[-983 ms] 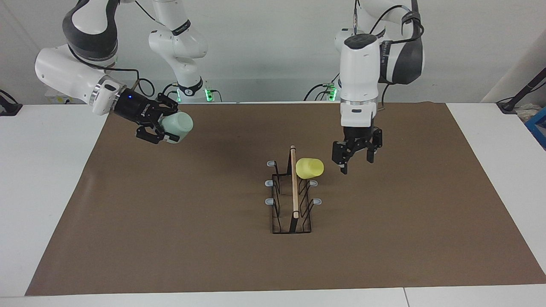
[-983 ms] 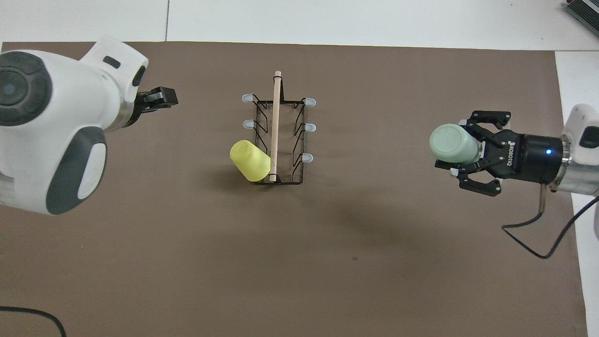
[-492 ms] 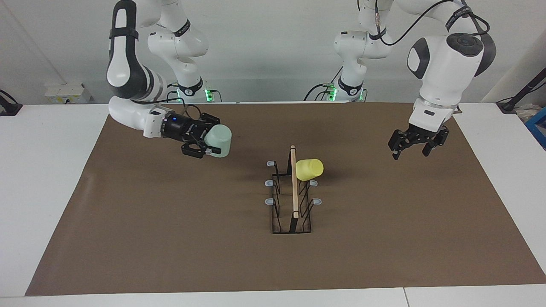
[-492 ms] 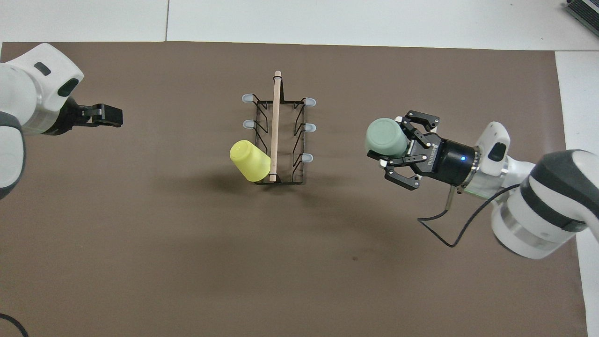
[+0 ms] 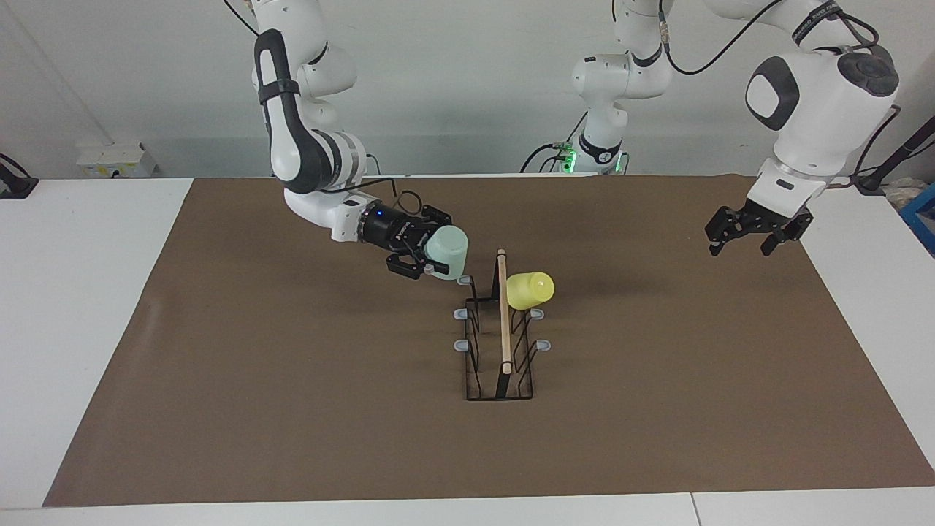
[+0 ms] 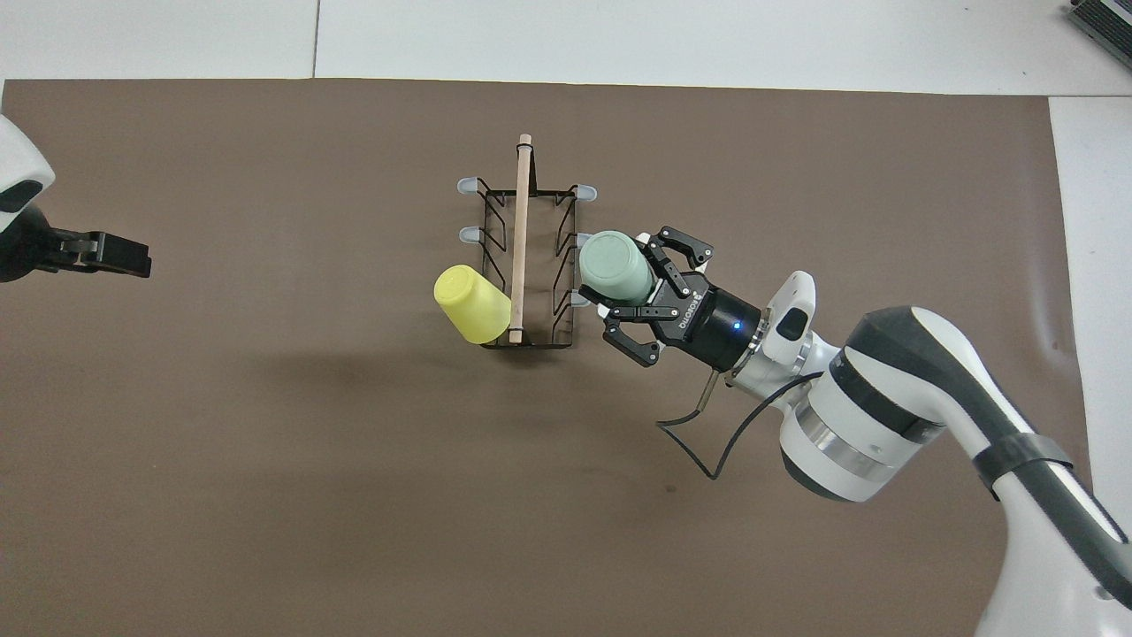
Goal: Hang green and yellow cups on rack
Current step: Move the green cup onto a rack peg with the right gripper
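Observation:
My right gripper stays closed for now, since the green cup stands outside the rack's near peg in the overhead view and would drop if released. I should lower the cup about 11 cm and move it about 4 cm toward the rack first, then let go.
The rack (image 5: 502,329) stands mid-table, its wooden top bar (image 6: 520,239) running away from the robots. The yellow cup (image 5: 531,289) hangs tilted on the rack's peg nearest the robots, on the left arm's side; it also shows in the overhead view (image 6: 471,303). My right gripper (image 5: 437,257) is shut on the green cup (image 5: 447,252) and holds it at the pegs on the right arm's side (image 6: 616,265). I cannot tell whether the cup touches a peg. My left gripper (image 5: 741,247) is open and empty, raised over the mat's edge at the left arm's end (image 6: 124,258).
A brown mat (image 5: 292,409) covers most of the white table (image 5: 73,292). Several grey-tipped pegs (image 5: 543,345) stick out of both sides of the rack. A black cable (image 6: 707,442) loops from the right wrist. A blue object (image 5: 924,219) sits at the left arm's end.
My right gripper has carried the green cup across the mat to the rack's side. My left gripper has drawn away from the yellow cup to the mat's edge. The yellow cup has not moved.

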`<state>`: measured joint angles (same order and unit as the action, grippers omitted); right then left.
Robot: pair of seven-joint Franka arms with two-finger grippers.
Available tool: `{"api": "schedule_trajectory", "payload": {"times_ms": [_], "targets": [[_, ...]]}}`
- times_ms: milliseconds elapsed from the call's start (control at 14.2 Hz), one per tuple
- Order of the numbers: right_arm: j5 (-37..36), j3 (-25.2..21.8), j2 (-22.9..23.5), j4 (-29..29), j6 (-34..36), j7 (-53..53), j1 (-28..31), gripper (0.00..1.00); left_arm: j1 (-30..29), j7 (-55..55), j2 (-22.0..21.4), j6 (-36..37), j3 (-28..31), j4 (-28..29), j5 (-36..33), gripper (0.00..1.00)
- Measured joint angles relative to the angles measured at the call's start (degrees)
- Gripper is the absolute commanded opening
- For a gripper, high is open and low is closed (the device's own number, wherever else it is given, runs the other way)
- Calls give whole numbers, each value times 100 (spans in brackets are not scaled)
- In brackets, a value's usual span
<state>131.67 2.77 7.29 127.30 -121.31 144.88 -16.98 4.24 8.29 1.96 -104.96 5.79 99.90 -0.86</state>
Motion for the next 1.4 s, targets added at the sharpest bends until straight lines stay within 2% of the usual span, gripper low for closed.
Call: {"api": "schedule_trajectory", "payload": {"times_ms": [211,421,702,843,913,983,1054,1405], "targets": [[437,1,590,-22,577,519,-76,9,-9,65,-348,382,-23,-8,3,100],[620,4,995,-99,712,790,-187,9,-7,71,-634,506,-73,-24,3,100],[942,1,1123,-104,719,908,-407,10,-7,71,-621,891,-86,-257,234,100],[967,0,1162,-97,718,978,-422,17,-8,71,-585,926,-82,-305,280,100],[982,-4,1213,-93,718,1002,-422,36,-8,71,-557,927,-82,-332,281,100],[988,-10,1273,-88,718,1006,-422,79,-8,71,-514,933,-82,-375,281,100],[991,-17,1323,-86,718,1007,-422,100,-8,71,-464,978,-80,-427,281,100],[992,-26,1357,-86,624,1009,-421,100,-8,71,-313,1151,-79,-577,281,100]]}}
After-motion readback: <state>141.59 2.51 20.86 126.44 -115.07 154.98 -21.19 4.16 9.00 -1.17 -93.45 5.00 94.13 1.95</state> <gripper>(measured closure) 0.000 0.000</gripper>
